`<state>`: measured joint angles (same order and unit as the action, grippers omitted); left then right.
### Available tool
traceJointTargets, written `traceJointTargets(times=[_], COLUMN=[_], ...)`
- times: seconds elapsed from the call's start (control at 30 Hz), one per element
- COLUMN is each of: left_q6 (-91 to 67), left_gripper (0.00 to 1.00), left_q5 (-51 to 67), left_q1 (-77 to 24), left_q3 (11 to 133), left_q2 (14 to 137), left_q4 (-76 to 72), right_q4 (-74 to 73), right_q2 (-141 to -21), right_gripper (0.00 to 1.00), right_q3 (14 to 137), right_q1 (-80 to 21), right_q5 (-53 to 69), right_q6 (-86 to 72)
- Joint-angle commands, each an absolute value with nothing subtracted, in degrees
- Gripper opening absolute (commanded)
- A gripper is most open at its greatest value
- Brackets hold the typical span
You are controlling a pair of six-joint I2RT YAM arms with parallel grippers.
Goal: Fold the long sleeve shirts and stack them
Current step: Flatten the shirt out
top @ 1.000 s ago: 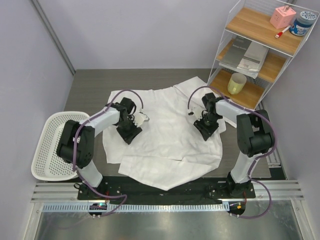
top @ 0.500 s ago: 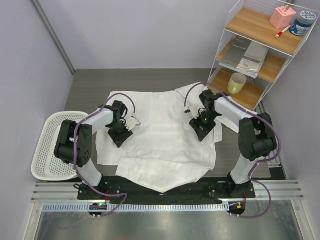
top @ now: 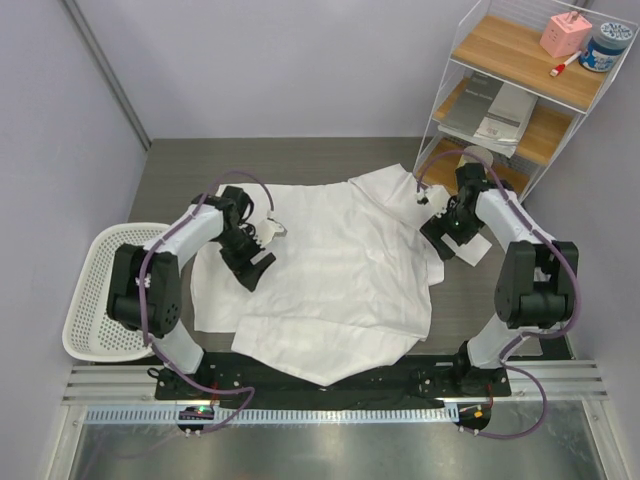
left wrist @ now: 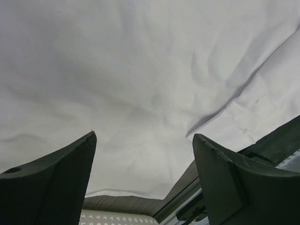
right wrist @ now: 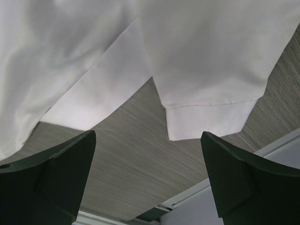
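Note:
The right gripper grabs the long sleeve shirt (top: 330, 270) by its sleeve end near the white cuff (top: 473, 249) next, to move the sleeve toward the back wall and flatten the shirt out.
A long sleeve shirt (top: 330, 270) of thin white cloth lies spread over the middle of the table, one sleeve end reaching the right side. My left gripper (top: 250, 264) hovers over the shirt's left part. In the left wrist view it (left wrist: 143, 180) is open, with plain white cloth (left wrist: 140, 84) under it and nothing between its fingers. My right gripper (top: 458, 240) is at the shirt's right edge. The right wrist view shows it (right wrist: 147, 180) open over bare table, with a white cuff (right wrist: 211, 119) just beyond the fingertips.
A white perforated basket (top: 100, 290) stands at the table's left edge, also seen as the basket (left wrist: 117, 218) below the left fingers. A wire shelf with wooden boards (top: 520, 130) stands at the back right, holding flat booklets (top: 495, 110), a pink box (top: 565, 35) and a jar (top: 607, 45).
Both grippers have opened and let go of the cloth. The right gripper has swung right, off the shirt to its edge. The shirt's left side now lies further left.

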<state>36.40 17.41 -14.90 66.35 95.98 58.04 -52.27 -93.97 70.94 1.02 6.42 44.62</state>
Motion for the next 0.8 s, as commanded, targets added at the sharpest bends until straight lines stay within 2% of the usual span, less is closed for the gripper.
traceJointTargets(times=[0.0, 0.27, 0.4, 0.5, 0.53, 0.6, 0.63, 0.77], left_q6=[35.3, 34.5, 34.2, 34.0, 33.7, 33.0, 32.0, 28.0], left_gripper=[0.84, 0.84, 0.84, 0.84, 0.83, 0.83, 0.83, 0.83], left_q5=[20.8, 20.9, 21.1, 21.4, 21.7, 21.7, 22.0, 22.8], left_q1=[-14.6, -14.6, -14.5, -14.5, -14.6, -14.6, -14.6, -14.2], left_q3=[67.9, 67.2, 66.5, 66.2, 66.2, 66.3, 66.3, 65.9], left_q2=[92.2, 89.6, 88.9, 88.4, 88.2, 87.9, 87.6, 85.8], left_q4=[60.2, 60.1, 59.5, 59.1, 59.0, 57.9, 57.6, 52.6], right_q4=[-44.4, -39.7, -39.0, -39.4, -39.9, -43.9, -47.3, -54.4], right_q2=[-99.4, -107.7, -110.6, -111.7, -112.2, -112.7, -112.2, -108.6], right_gripper=[1.00, 0.97, 0.89, 0.62, 0.42, 0.21, 0.01, 0.01], right_q3=[70.4, 72.2, 72.5, 72.7, 73.9, 76.4, 79.9, 93.0], right_q1=[1.2, 1.8, 1.8, 1.8, 1.8, 1.7, 1.5, 0.4], right_q5=[0.3, -5.7, -7.3, -7.5, -6.8, -4.7, -0.9, 15.3], right_q6=[50.1, 52.1, 52.9, 53.4, 52.7, 50.6, 46.6, 33.8])
